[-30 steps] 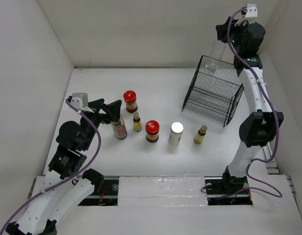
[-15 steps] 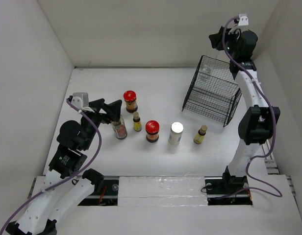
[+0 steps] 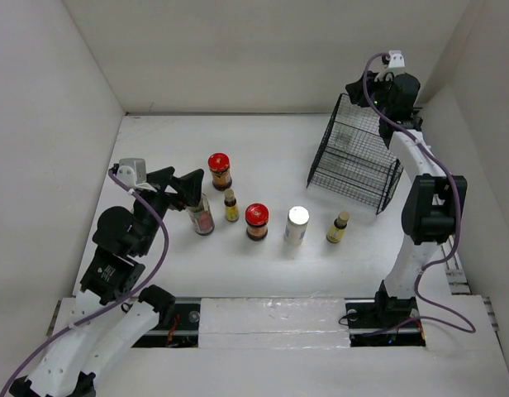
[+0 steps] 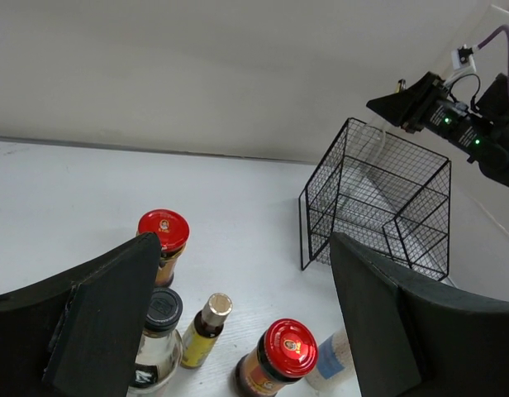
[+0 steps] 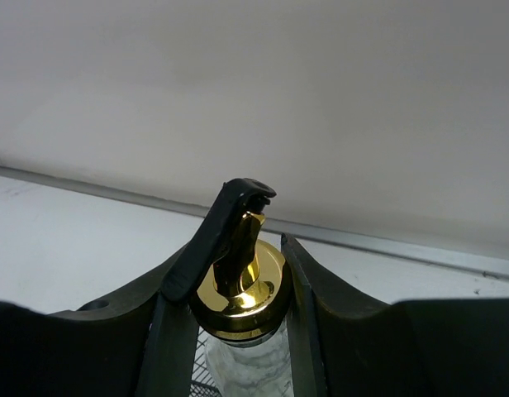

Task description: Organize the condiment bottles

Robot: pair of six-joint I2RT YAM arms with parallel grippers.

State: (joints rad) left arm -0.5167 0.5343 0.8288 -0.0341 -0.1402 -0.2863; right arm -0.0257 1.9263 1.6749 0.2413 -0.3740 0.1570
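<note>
My right gripper should open now. The tall clear bottle is standing upright inside the basket's (image 3: 358, 155) far corner, so the bottle would stay there.
My right gripper (image 3: 362, 88) is shut on the gold spout of the tall clear bottle (image 5: 241, 279), holding it upright at the far corner of the black wire basket (image 3: 358, 155). My left gripper (image 3: 181, 185) is open and empty, just above the reddish-labelled clear jar (image 3: 202, 217). On the table stand two red-lidded jars (image 3: 219, 169) (image 3: 256, 220), two small yellow bottles (image 3: 230, 206) (image 3: 338, 227) and the silver-capped shaker (image 3: 297, 225). In the left wrist view the open fingers (image 4: 106, 306) frame the jars (image 4: 164, 232) (image 4: 284, 354).
White walls close in the table on the left, back and right. The basket (image 4: 378, 207) stands at the back right, tilted in plan. The bottles form a loose row across the table's middle.
My right gripper has moved left and down with the tall bottle, closer to the basket's far corner. My left arm and the standing bottles have not moved.
</note>
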